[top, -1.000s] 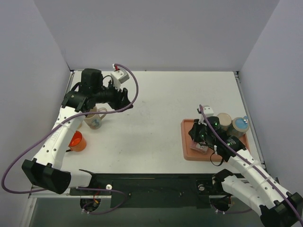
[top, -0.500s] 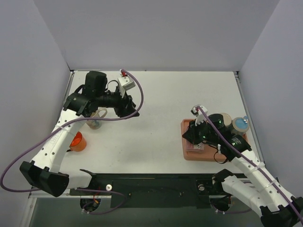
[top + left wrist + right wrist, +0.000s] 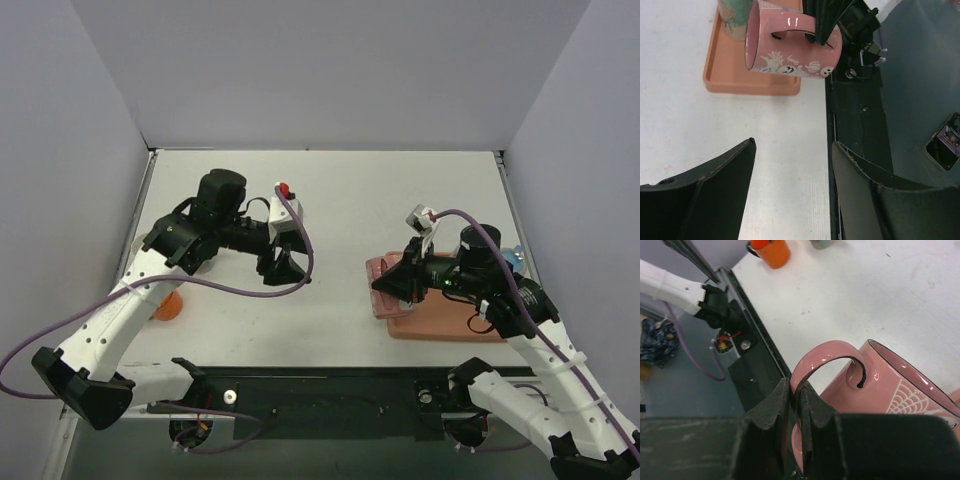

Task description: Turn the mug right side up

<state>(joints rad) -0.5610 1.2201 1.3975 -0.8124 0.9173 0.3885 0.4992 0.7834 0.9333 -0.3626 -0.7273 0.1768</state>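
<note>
My left gripper grabs the pink mug by its rim (image 3: 372, 261) (image 3: 758, 34) beside the handle next. This leaves the mug's base free to set the mug upright.
The pink mug (image 3: 385, 285) with white ghost and web prints hangs in the air over the left edge of the salmon tray (image 3: 440, 327). It lies on its side, with the mouth facing the far side of the table. My right gripper (image 3: 403, 283) is shut on its handle (image 3: 826, 361), as the right wrist view (image 3: 796, 390) shows. The left wrist view sees the mug (image 3: 790, 55) from across the table. My left gripper (image 3: 285, 268) is open and empty above the bare table left of centre (image 3: 792, 142).
A green printed cup (image 3: 735, 17) stands on the tray (image 3: 720, 75) behind the mug. A blue-lidded cup (image 3: 512, 256) is mostly hidden by my right arm. An orange cup (image 3: 168, 306) stands at the left edge, also seen in the right wrist view (image 3: 771, 250). The black base rail (image 3: 320, 385) runs along the near edge.
My right gripper has lifted the pink mug off the tray and swung it left, tipping it onto its side. My left arm has moved right, away from the cups at the left.
</note>
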